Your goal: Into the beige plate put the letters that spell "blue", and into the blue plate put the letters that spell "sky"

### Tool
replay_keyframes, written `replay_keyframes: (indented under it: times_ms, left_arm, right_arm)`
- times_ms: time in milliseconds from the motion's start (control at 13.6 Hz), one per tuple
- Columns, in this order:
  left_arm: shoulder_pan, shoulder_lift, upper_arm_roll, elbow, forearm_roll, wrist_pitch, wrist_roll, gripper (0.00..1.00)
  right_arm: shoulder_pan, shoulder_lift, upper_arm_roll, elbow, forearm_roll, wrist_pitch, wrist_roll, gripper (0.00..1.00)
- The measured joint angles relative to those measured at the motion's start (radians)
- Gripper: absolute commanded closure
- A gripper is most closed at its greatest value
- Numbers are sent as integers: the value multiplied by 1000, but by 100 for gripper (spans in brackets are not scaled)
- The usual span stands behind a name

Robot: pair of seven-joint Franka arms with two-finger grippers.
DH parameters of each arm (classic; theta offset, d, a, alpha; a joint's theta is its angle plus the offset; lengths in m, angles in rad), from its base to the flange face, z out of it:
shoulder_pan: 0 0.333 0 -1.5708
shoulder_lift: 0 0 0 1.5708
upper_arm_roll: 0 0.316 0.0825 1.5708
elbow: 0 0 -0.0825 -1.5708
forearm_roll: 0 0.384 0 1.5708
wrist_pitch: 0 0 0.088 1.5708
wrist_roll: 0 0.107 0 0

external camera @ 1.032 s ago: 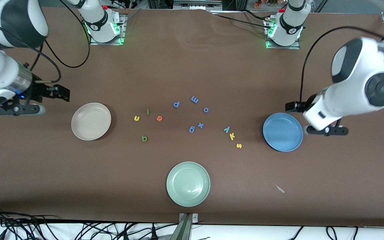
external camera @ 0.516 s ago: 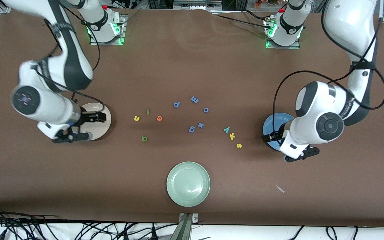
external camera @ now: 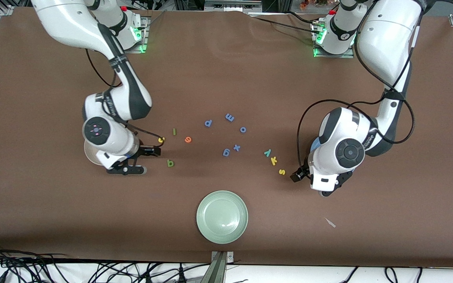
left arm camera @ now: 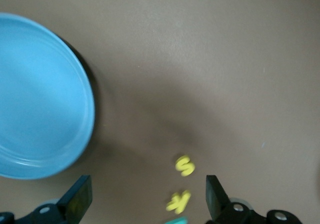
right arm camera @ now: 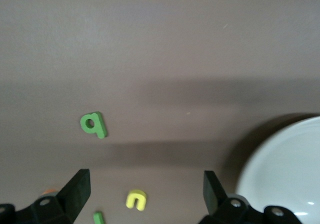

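I will next grip the yellow s by its curved sides with my left gripper, so that I can spell "sky" in the blue plate (external camera: pixel 315 144) (left arm camera: pixel 40 94).
The green b (external camera: pixel 170 163), green l (external camera: pixel 174 131), yellow u (external camera: pixel 161 139) and orange e (external camera: pixel 188 139) lie toward the right arm's end. My right gripper (external camera: pixel 150 151) hangs open and empty over the table between them and the beige plate (external camera: pixel 88 154), which the arm mostly covers. In the right wrist view the u (right arm camera: pixel 135 200) shows between the open fingers (right arm camera: pixel 80 184). The teal y (external camera: pixel 267 152), yellow k (external camera: pixel 273 160) and yellow s (external camera: pixel 282 171) lie beside the blue plate (left arm camera: pixel 40 94). My left gripper (external camera: pixel 296 175) is open and empty over the table beside the s (left arm camera: pixel 184 165).
Several all-blue letters (external camera: pixel 226 152) are scattered mid-table between the two groups. A pale green plate (external camera: pixel 221 217) sits nearer the front camera. A small pale scrap (external camera: pixel 330 223) lies toward the left arm's end.
Both arms swung in from the table's ends. The right gripper passed over the beige plate to the u and b. The left gripper crossed the blue plate to the s.
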Motion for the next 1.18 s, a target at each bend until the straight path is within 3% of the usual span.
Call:
replay_keyframes:
  times_ms: [295,811,1032,1180]
  left_arm:
    - [-57,42,-4,-55,0,168,-271,24]
    - [-64,74,8,-79,0,201,-341,28]
    - [-64,86,8,-83,0,222,-341,28]
    - [-65,96,8,-83,0,230,-341,33]
  right_arm:
    - [7,-3,38,-119,2,133,137,0]
    - [6,-16,49,-225,2,178,171,1]
    - [6,-17,49,-240,2,178,171,11]
    - [6,-16,51,-246,2,178,171,25]
